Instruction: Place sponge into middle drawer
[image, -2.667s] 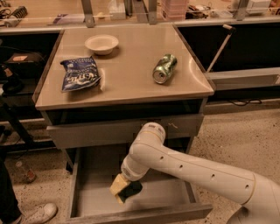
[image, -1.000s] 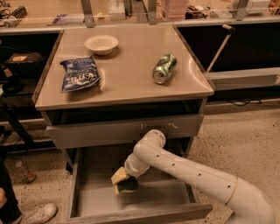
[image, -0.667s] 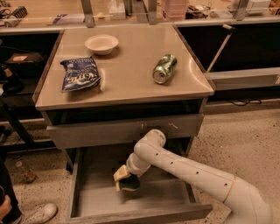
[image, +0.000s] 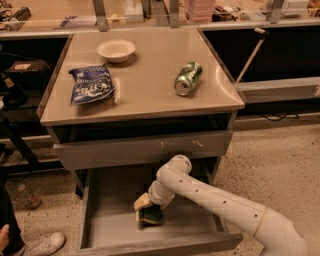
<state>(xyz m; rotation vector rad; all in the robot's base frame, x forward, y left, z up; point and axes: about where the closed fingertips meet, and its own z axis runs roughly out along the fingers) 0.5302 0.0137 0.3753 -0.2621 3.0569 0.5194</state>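
Observation:
The sponge's lower edge reaches the grey bottom of the drawer. My gripper should open now.
The sponge, dark green on a pale yellow base, hangs tilted low inside the open middle drawer, close to its bare grey floor. My gripper reaches down into the drawer from the right at the end of the white arm and is shut on the sponge. The arm's wrist hides most of the fingers. I cannot tell whether the sponge touches the floor.
Above the open drawer is a shut drawer front with pale scratch marks. On the tabletop lie a crushed green can, a blue chip bag and a white bowl. A person's shoe is at the lower left.
The gripper has carried the sponge lower and a little deeper into the drawer, toward its floor. Nothing on the tabletop has moved.

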